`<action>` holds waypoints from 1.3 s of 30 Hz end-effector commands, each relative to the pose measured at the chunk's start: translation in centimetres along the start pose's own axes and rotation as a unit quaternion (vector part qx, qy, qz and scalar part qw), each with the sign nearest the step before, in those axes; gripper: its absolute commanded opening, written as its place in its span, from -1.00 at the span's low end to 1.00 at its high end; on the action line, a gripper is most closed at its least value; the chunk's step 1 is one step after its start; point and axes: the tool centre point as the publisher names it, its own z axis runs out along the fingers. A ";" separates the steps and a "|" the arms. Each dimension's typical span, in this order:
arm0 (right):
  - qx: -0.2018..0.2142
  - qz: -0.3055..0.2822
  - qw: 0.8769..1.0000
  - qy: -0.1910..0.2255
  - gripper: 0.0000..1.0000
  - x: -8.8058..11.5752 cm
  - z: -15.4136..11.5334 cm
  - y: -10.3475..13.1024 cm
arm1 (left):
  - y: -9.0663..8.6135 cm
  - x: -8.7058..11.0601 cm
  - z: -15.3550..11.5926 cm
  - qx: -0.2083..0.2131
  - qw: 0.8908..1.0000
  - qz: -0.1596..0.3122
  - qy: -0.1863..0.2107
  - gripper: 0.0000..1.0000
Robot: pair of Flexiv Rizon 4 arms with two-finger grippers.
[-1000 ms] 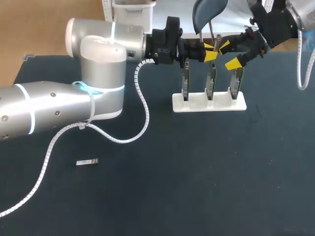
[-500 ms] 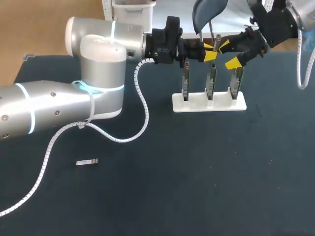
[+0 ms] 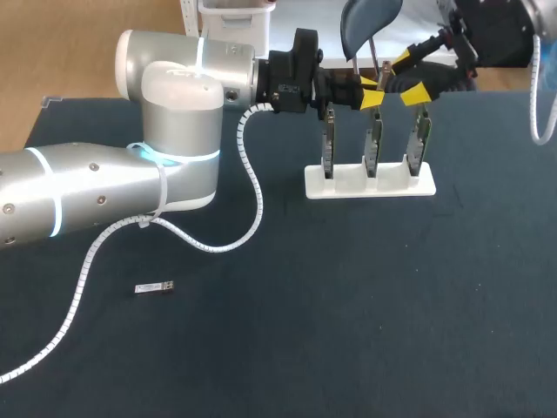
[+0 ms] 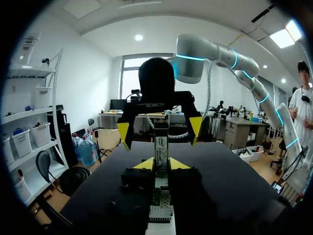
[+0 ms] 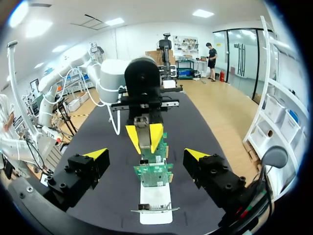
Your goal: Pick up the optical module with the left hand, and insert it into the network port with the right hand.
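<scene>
The small silver optical module has to go into the network port, so my right gripper needs to grab the module by its latch end (image 3: 385,68) (image 5: 141,121) next.
My left gripper (image 3: 372,97) is above the middle of three upright green network cards (image 3: 372,146) in a white stand (image 3: 348,186). It is shut on a small silver optical module (image 4: 161,147), which sticks out past its yellow tips. In the right wrist view the module (image 5: 142,133) sits between the left gripper's tips (image 5: 144,138), just over the cards (image 5: 154,172). My right gripper (image 3: 412,78) faces it from the right, a short way off, open and holding nothing. In the left wrist view its fingers (image 4: 123,135) flank the module without touching.
A second small silver module (image 3: 154,286) lies flat on the dark table at the front left. My left arm's white cable (image 3: 252,187) trails over the table's left half. The stand (image 5: 155,201) sits near the table's far edge.
My right gripper has risen and drawn back slightly from the cards, still open. The left gripper and its module have not moved.
</scene>
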 end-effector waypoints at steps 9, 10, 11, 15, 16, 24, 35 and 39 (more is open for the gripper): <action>0.007 -0.001 1.000 -0.014 1.00 -2.0 0.1 -0.4 | 0.2 0.0 0.0 0.002 1.000 0.000 0.002 -1.00; 0.009 -0.002 1.000 -0.015 1.00 -2.1 0.2 -0.4 | 0.2 0.0 0.0 0.002 1.000 0.000 0.002 -1.00; 0.010 -0.002 1.000 -0.016 1.00 -2.2 0.2 -0.4 | 0.2 0.0 0.0 0.002 1.000 0.000 0.002 -1.00; 0.010 -0.008 1.000 -0.019 1.00 -2.7 0.3 -0.4 | 0.2 0.0 0.0 0.002 1.000 0.000 0.002 -1.00; 0.008 -0.009 1.000 -0.019 1.00 -2.8 0.4 -0.4 | 0.2 0.0 0.0 0.002 1.000 0.000 0.002 -1.00; 0.002 -0.014 1.000 -0.015 1.00 -3.3 0.8 -0.3 | 0.2 0.0 0.0 0.002 1.000 0.000 0.002 -1.00; 0.000 -0.019 1.000 -0.015 1.00 -3.7 0.9 -0.3 | 0.2 0.0 0.0 0.002 1.000 0.000 0.002 -1.00; 0.000 -0.020 1.000 -0.015 -0.17 -3.7 1.0 -0.2 | 0.2 0.0 0.0 0.002 1.000 0.000 0.002 -1.00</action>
